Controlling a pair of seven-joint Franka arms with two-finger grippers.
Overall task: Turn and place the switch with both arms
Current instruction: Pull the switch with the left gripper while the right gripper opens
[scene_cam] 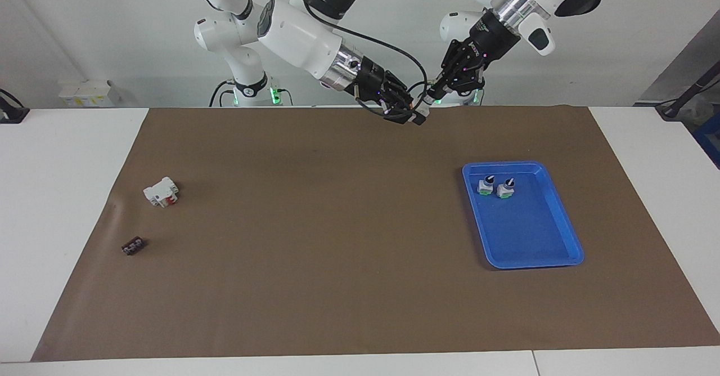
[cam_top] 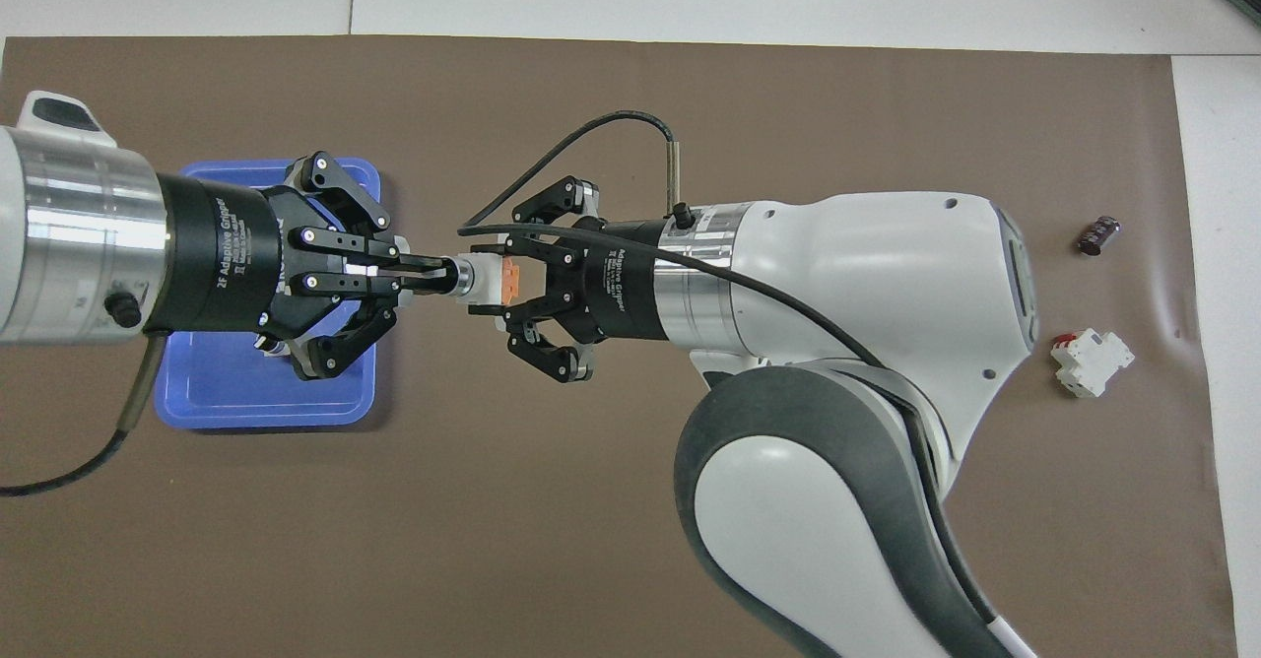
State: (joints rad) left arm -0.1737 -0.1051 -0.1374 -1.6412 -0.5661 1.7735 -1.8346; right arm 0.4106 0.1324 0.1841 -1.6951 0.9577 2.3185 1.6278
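Note:
The knob [cam_top: 462,276] of the white switch [cam_top: 487,279] sits between my left gripper's fingers, so it is time for my right gripper to open now.
The switch [cam_top: 485,282] is held in the air between both grippers, over the brown mat [scene_cam: 315,241] near its middle. Its white body shows an orange patch [cam_top: 509,284], and its black knob points at the left gripper. My right gripper [cam_top: 496,277] is shut on the switch body. My left gripper [cam_top: 441,277] is shut on the knob end. In the facing view the right gripper [scene_cam: 416,118] and the left gripper [scene_cam: 431,97] meet tip to tip, with the switch [scene_cam: 422,109] mostly hidden between them.
A blue tray [scene_cam: 534,241] lies toward the left arm's end and holds two more switches [scene_cam: 485,185] [scene_cam: 505,189]. In the overhead view the left gripper partly covers the tray [cam_top: 256,397]. A white block with a red part [scene_cam: 161,191] and a small black piece [scene_cam: 133,246] lie toward the right arm's end.

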